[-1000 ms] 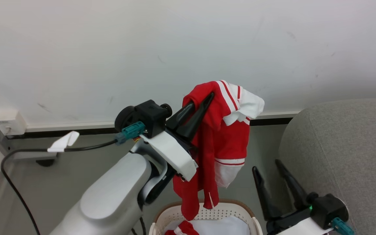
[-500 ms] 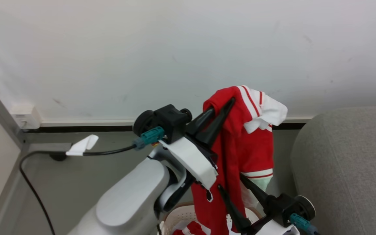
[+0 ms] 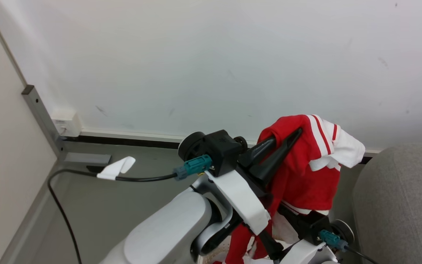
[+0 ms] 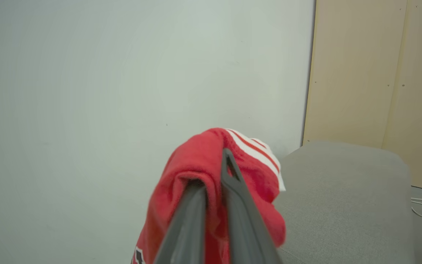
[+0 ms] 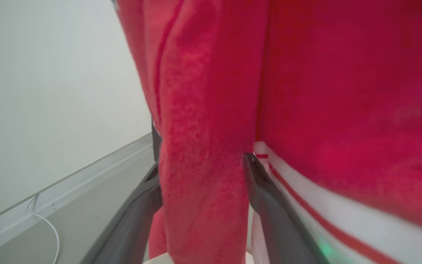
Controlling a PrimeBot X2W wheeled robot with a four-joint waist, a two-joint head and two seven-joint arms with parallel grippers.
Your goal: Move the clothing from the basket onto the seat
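Note:
My right gripper next needs to pinch the clothing by its red fold beside its striped trim (image 3: 293,127), so that it can carry the clothing over to the seat (image 3: 401,205).
The clothing (image 3: 308,179), a red jersey with white stripes, hangs in the air from my left gripper (image 3: 291,137), which is shut on its top fold. In the left wrist view the same red bunch (image 4: 196,161) wraps over the left gripper (image 4: 213,172). My right gripper (image 3: 273,227) is under it, open, its fingers (image 5: 266,198) standing either side of a hanging red fold (image 5: 203,157). The seat (image 3: 401,205), a grey sofa, lies to the right, and its rounded end (image 4: 343,205) is just beyond the cloth. Of the basket, a pale sliver (image 3: 216,259) shows at the bottom edge.
A white wall with a dark baseboard stands close behind. A black cable with a white tag (image 3: 115,168) runs from my left wrist over the grey floor. A wall box (image 3: 66,124) and a metal strip (image 3: 42,121) are at the left. A beige panel (image 4: 376,73) stands past the sofa.
The head camera has swung up and to the left, so the basket slid off the bottom. My right gripper moved left from beside the basket to straddle the hanging jersey. The left still holds it.

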